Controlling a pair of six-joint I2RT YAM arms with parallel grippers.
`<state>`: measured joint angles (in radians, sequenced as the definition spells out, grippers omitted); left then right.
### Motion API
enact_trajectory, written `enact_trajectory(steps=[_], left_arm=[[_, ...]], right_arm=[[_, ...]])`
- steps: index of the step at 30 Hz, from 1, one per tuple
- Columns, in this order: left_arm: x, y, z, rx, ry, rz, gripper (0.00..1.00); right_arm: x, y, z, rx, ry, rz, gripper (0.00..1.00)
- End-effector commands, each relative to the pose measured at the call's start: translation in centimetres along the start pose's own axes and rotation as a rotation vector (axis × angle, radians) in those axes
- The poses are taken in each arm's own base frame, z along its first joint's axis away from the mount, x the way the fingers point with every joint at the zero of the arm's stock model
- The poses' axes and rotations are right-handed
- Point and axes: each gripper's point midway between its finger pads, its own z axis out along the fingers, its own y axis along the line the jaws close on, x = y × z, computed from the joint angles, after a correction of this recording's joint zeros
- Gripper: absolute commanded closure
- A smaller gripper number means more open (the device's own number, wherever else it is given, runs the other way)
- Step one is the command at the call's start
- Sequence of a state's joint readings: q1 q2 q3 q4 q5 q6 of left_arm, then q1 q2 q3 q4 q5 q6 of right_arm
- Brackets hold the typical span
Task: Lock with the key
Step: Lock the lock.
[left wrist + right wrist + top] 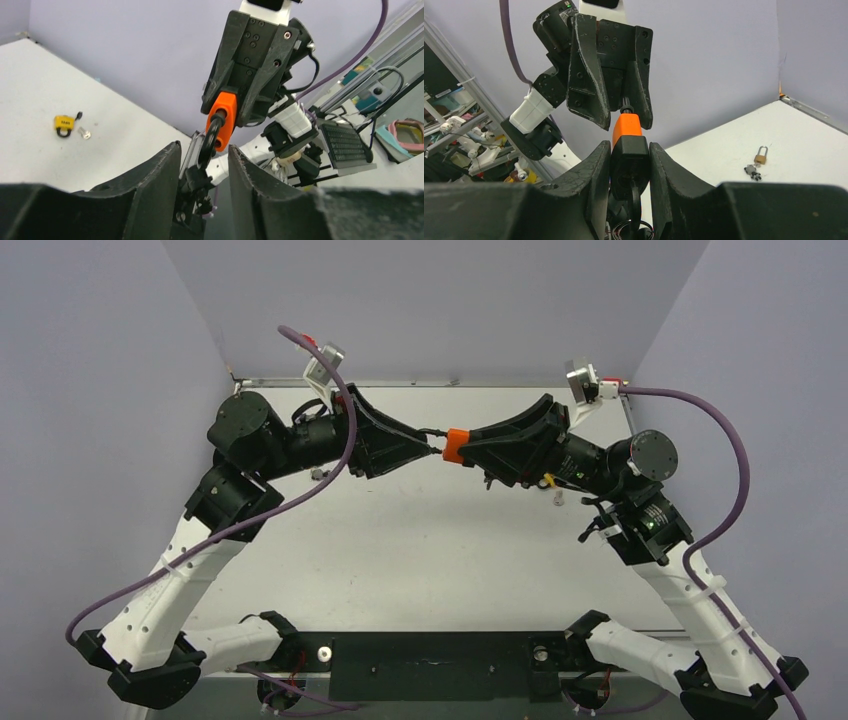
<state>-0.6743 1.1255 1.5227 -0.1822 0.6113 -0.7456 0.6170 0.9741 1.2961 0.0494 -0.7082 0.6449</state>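
Note:
The robot's left gripper should grab the orange padlock's black shackle (pixel 626 105) next, so that the key head (pixel 629 155) stays free for the right gripper to lock.
The orange padlock (pixel 456 445) hangs in the air over the table's far middle, between my two grippers. Its black shackle (pixel 210 140) points at my left gripper (pixel 204 147), whose fingers stand apart on either side of it without pressing on it. From the right wrist view, my right gripper (pixel 630 146) is shut on the black key head (pixel 629 155) that sits against the orange lock body (pixel 626 127). A key ring hangs below it. In the top view the left gripper (pixel 432 436) and the right gripper (pixel 468 447) almost meet tip to tip.
A yellow padlock (pixel 63 123) with a small key (pixel 84 133) lies on the white table under the right arm. A brass padlock (pixel 761 155) and a bunch of keys (pixel 752 172) lie under the left arm. Purple walls close in the back and sides.

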Motion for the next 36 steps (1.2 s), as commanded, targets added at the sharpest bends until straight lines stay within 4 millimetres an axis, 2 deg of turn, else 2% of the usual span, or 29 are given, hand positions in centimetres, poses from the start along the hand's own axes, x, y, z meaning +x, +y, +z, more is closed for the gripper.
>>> enact_trajectory(steps=[1, 7, 13, 18, 25, 29, 36], left_arm=[[1.9, -0.5, -2.0, -0.006, 0.080, 0.082, 0.60], [3.2, -1.3, -3.1, 0.026, 0.144, 0.139, 0.58], [3.7, -1.8, -3.6, 0.068, 0.172, 0.186, 0.57], [3.8, -2.6, -3.4, 0.128, 0.178, 0.200, 0.57], [3.9, -2.3, -3.1, 0.132, 0.182, 0.200, 0.57], [4.0, -2.0, -2.9, 0.125, 0.184, 0.194, 0.60], [4.1, -1.6, -2.5, 0.119, 0.188, 0.175, 0.72]], right_arm=[[-1.1, 2.8, -1.5, -0.066, -0.044, -0.029, 1.00], [0.2, 3.9, -2.7, -0.093, -0.025, 0.010, 1.00], [0.9, 4.4, -3.0, -0.100, 0.000, 0.035, 1.00], [1.5, 3.9, -2.7, -0.083, 0.019, 0.041, 1.00], [2.1, 3.6, -2.2, -0.077, 0.030, 0.050, 1.00], [2.2, 3.4, -2.0, -0.071, 0.037, 0.046, 1.00], [3.0, 3.0, -2.0, -0.053, 0.064, 0.044, 1.00]])
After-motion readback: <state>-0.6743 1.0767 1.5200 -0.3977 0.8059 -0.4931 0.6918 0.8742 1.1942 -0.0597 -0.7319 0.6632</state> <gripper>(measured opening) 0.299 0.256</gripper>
